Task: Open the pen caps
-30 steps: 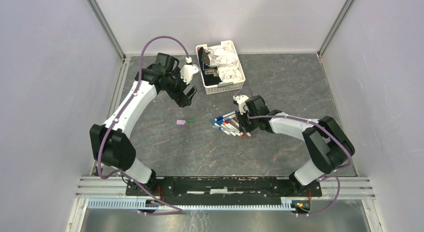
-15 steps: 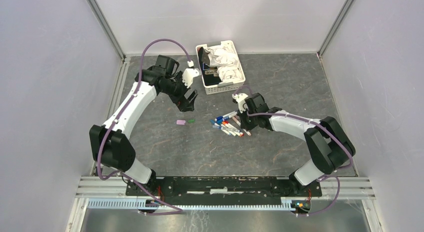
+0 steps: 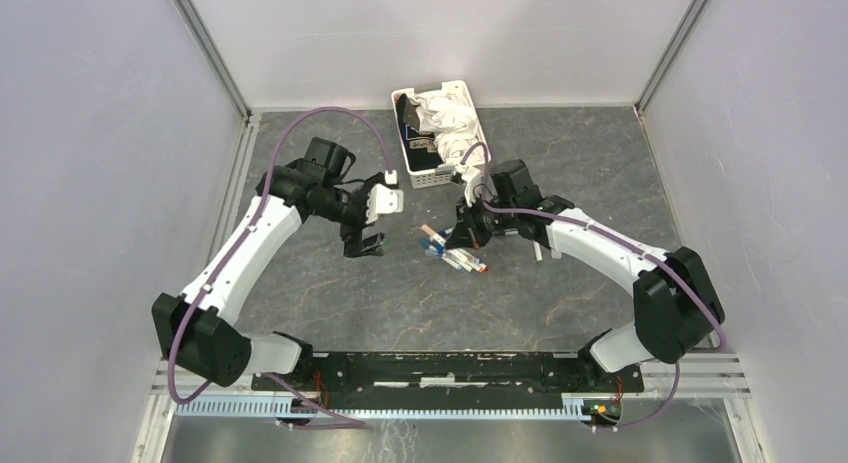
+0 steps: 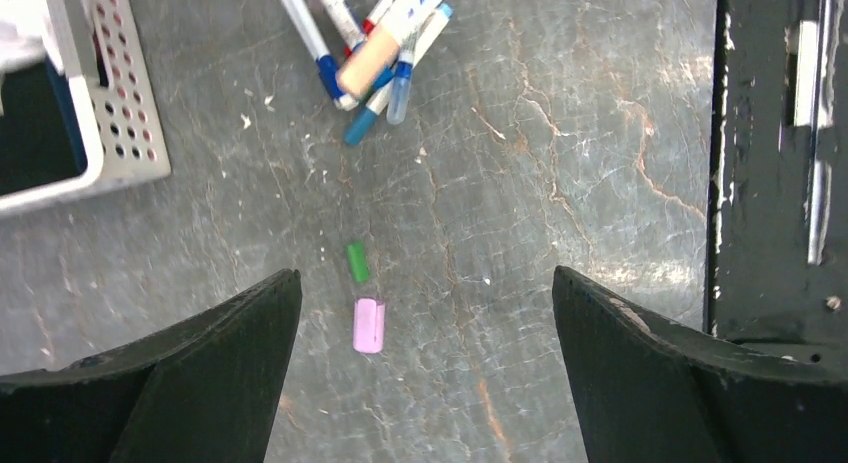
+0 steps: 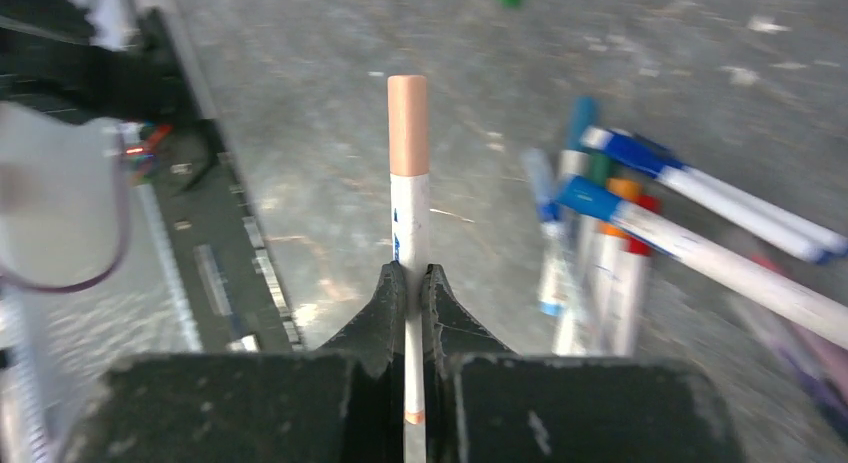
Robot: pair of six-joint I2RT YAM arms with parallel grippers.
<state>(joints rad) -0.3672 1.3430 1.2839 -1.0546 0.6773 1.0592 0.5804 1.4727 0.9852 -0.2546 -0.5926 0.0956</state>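
The peach cap sits past the green cap, beyond my left fingers, so my right gripper needs to bring the peach cap between them before my left gripper closes on it.
My right gripper [image 5: 415, 273] is shut on the white barrel of a pen [image 5: 410, 218] whose peach cap [image 5: 407, 123] is on and points away from the wrist. In the top view this gripper [image 3: 462, 229] holds the pen [image 3: 433, 231] just above the left end of the pile of pens [image 3: 458, 256]. The pile also shows in the right wrist view [image 5: 620, 223] and the left wrist view [image 4: 340, 43]. My left gripper [image 4: 425, 313] is open and hovers over two loose caps on the table, one pink [image 4: 368, 325] and one green [image 4: 357, 262]. In the top view the left gripper [image 3: 365, 245] hides the pink cap.
A white slotted basket [image 3: 440, 175] with crumpled white cloth and a dark item stands behind the pens; its corner shows in the left wrist view [image 4: 120, 93]. The black base rail [image 4: 780, 183] runs along the near table edge. Grey walls stand on three sides.
The right gripper has lifted the peach-capped pen out of the pile and turned it toward the left arm. The left gripper has come nearer and slightly higher, over the pink and green caps.
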